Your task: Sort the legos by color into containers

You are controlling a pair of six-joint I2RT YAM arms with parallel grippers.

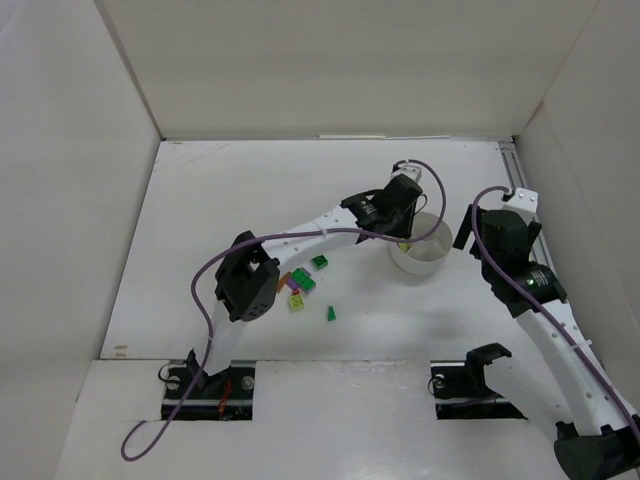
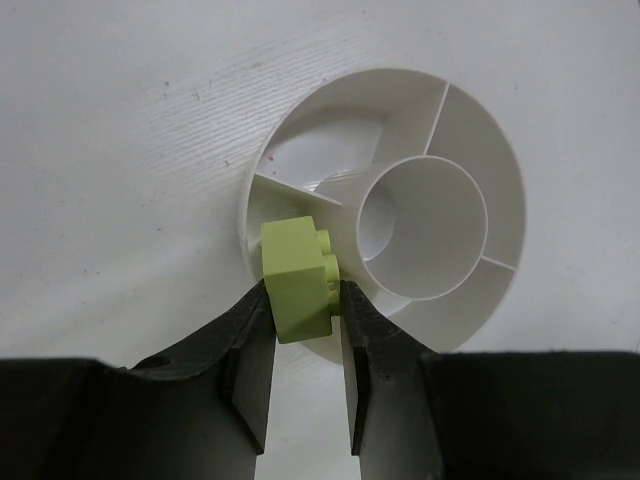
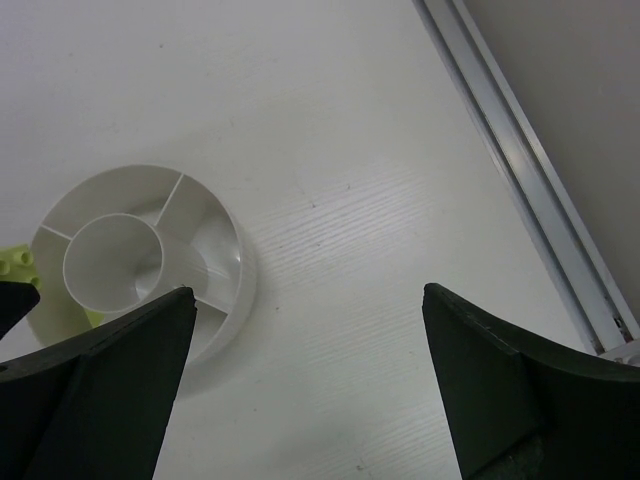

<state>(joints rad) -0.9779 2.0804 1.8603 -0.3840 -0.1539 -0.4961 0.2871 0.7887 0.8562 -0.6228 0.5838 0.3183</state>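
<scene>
The lime-yellow brick [image 2: 296, 280] hangs above an open wedge section between the dish's rim and central cup and would rest inside, so it is now time for my left gripper to release it.
My left gripper [image 2: 303, 295] is shut on a lime-yellow brick [image 2: 296, 280] and holds it over the near-left rim of the round white dish [image 2: 500, 180]. The dish has wedge compartments around a central cup [image 2: 425, 225]; one of those in view holds a lime-yellow brick. In the top view the left gripper [image 1: 404, 236] hangs over the dish [image 1: 425, 262]. My right gripper [image 3: 308, 290] is open and empty, above bare table to the right of the dish [image 3: 225, 250]. Loose bricks lie left of the dish: green [image 1: 319, 262], green [image 1: 305, 284], orange-brown [image 1: 284, 281], lime-yellow [image 1: 296, 304], dark green [image 1: 330, 313].
A metal rail [image 3: 520, 150] runs along the table's right edge, beside the right arm [image 1: 510, 250]. White walls close the table at the back and both sides. The left arm's purple cable [image 1: 300, 240] arches over the brick pile.
</scene>
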